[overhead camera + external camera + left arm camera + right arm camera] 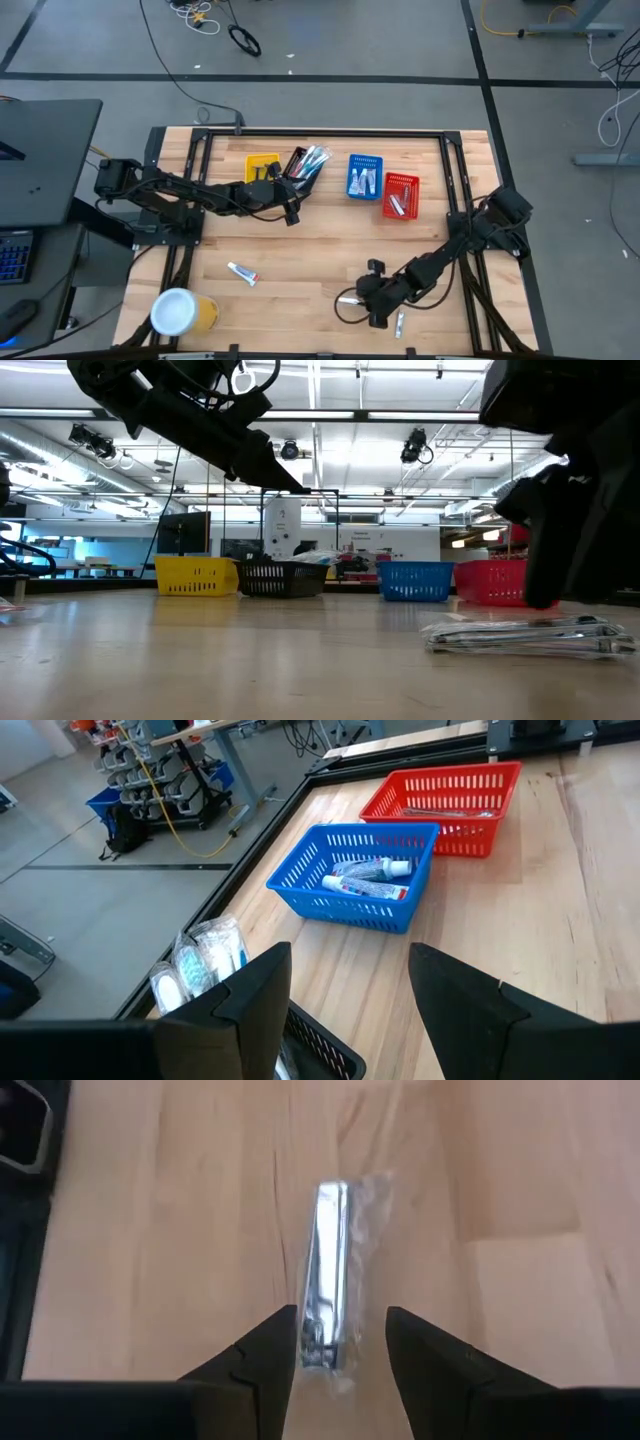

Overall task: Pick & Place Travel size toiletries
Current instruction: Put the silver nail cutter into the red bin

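Note:
My fingers are still above the nail cutter, so my right gripper should go lower before it closes on the silver nail cutter [348, 300] [330, 1280].
A silver nail cutter [330, 1280] in clear wrap lies flat on the wooden table near its front edge [400, 322] [530, 635]. My right gripper [340, 1342] [380, 315] slants down over it, open. Its fingers stand on either side of the nail cutter's near end, and no touch shows. My left gripper [350, 1010] [292, 212] hangs open and holds nothing, by the black basket [305, 165] with wrapped toothbrushes [200, 960]. A white tube [242, 273] lies loose at the left front.
Along the far side stand a yellow basket [262, 167], a blue basket [355, 880] holding tubes and a red basket [445, 805] with silvery items. A yellow cup with a white lid [180, 312] stands at the front left corner. Bare wood lies between the arms.

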Controlling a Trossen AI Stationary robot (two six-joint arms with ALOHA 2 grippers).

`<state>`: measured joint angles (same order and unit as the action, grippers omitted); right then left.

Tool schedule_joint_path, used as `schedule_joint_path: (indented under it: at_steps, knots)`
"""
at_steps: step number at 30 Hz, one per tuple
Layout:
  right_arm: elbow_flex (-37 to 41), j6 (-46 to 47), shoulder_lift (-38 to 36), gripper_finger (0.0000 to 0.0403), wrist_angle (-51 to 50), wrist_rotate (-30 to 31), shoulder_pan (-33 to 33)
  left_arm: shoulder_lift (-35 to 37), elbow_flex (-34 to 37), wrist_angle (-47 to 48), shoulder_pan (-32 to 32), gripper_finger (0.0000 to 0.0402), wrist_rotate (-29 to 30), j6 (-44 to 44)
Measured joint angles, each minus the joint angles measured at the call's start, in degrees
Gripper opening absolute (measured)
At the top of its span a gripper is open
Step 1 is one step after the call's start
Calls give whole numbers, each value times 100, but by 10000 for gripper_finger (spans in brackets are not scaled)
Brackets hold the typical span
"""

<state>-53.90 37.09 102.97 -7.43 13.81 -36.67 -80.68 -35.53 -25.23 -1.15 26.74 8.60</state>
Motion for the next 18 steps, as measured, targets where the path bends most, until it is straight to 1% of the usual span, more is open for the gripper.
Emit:
schedule_joint_path:
  at_steps: [6, 14, 18]
  knots:
    - [-233, 0, 264, 165, -169, -335, 3, 0, 0, 3, 0, 211, 0, 0]
    - [-579, -65, 686, 163, -747, -357, 0, 0, 1, 4, 0, 211, 0, 0]
    - [-579, -60, 703, 140, -838, -196, 7, 0, 0, 7, 0, 211, 0, 0]
